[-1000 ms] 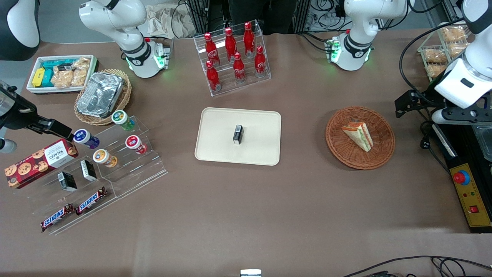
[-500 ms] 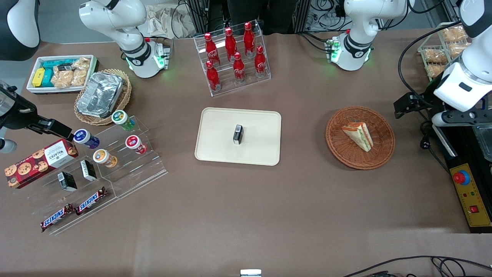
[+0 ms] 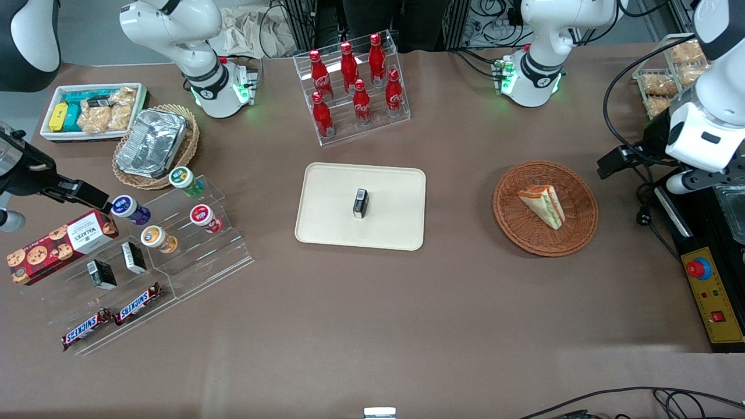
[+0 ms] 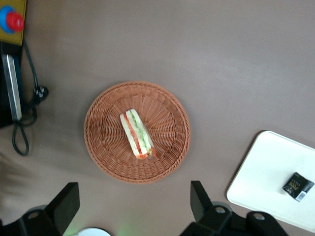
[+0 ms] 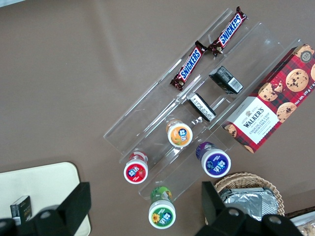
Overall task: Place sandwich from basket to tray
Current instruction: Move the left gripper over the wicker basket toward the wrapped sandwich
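To place the sandwich on the tray, my left gripper will next grip the sandwich by its wide end [image 3: 539, 191] [image 4: 143, 153].
The sandwich [image 3: 543, 204] is a pale bread wedge with green, orange and red layers. It lies in the reddish-brown wicker basket [image 3: 524, 228], toward the working arm's end of the table. The cream tray [image 3: 332, 198] lies flat at mid-table beside the basket. My left gripper [image 3: 618, 160] hangs open and empty above the table beside the basket, apart from it. In the left wrist view the gripper [image 4: 132, 206] has its fingers spread wide, with the sandwich [image 4: 137, 133], the basket [image 4: 167, 123] and the tray [image 4: 266, 172] below.
A small black box [image 3: 361, 203] stands on the tray. A rack of red bottles [image 3: 355, 87] stands farther from the camera than the tray. A control box with a red button [image 3: 713, 294] lies at the working arm's table edge. Snack shelves [image 3: 151, 244] are toward the parked arm's end.
The left arm's wrist has shifted slightly toward its end of the table. The sandwich, basket and tray have not moved.
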You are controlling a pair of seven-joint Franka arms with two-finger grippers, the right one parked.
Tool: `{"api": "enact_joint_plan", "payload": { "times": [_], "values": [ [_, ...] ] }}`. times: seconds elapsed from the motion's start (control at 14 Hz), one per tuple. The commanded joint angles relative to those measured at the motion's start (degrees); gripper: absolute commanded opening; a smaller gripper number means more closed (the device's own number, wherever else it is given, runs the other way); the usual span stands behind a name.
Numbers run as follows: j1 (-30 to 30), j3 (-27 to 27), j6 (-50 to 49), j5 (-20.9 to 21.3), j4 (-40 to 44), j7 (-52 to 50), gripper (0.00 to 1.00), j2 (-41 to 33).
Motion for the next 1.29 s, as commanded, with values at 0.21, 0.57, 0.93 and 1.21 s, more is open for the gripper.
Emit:
{"api": "enact_joint_plan", "payload": {
  "times": [0.21,0.57,0.93,1.21],
  "values": [
    [-0.44,-0.46,6.36,-0.04,-9.70,-10.08,1.00,-4.74],
    [-0.53,-0.64,12.15,-0.31,-15.49,-20.35,1.00,-4.92],
    [-0.96,-0.90,23.21,-0.22,-28.75,-24.40,1.00,-8.51],
    [-1.14,-0.90,30.95,-0.22,-35.80,-26.34,1.00,-8.52]
  ]
}}
